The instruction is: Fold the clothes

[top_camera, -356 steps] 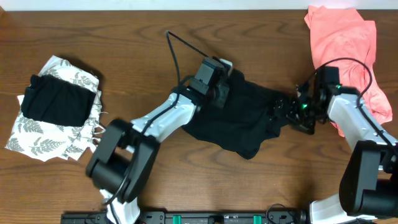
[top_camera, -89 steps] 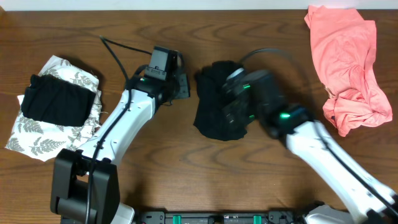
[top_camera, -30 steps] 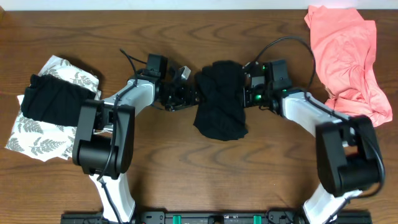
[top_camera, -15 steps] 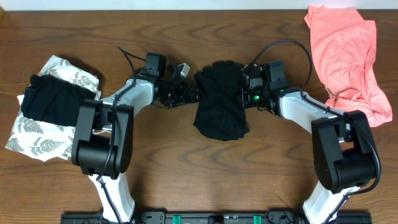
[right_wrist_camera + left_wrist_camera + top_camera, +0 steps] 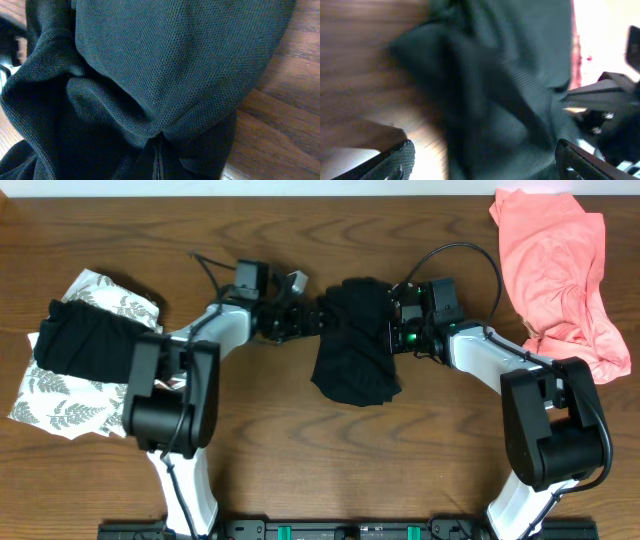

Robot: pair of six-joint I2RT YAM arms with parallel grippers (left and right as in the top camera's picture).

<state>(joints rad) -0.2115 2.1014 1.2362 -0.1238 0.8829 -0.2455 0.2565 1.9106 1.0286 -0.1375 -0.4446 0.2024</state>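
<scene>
My left gripper should next grab the black shirt's heap by its edge facing the folded garment [image 5: 458, 133], then lay it folded there.
The clothes in hand are a black shirt [image 5: 355, 340], lying bunched in a narrow folded heap at the middle of the table. My left gripper [image 5: 305, 315] sits at the heap's upper left edge. In the left wrist view the left gripper [image 5: 482, 160] is open, its fingers [image 5: 402, 157] spread wide with the blurred dark shirt [image 5: 505, 90] ahead of them. My right gripper [image 5: 393, 330] is at the heap's upper right edge. In the right wrist view the right gripper [image 5: 157, 160] is shut, pinching a fold of the mesh shirt [image 5: 175, 60].
A salmon-pink garment [image 5: 560, 270] lies crumpled at the far right corner. At the left a folded black garment [image 5: 90, 345] rests on a white leaf-print one [image 5: 60, 400]. Bare wooden table [image 5: 300, 460] stretches in front of the heap.
My left gripper's jaws have opened wide and it has shifted slightly up and toward the shirt. The right gripper has moved over and shut on the shirt's edge.
</scene>
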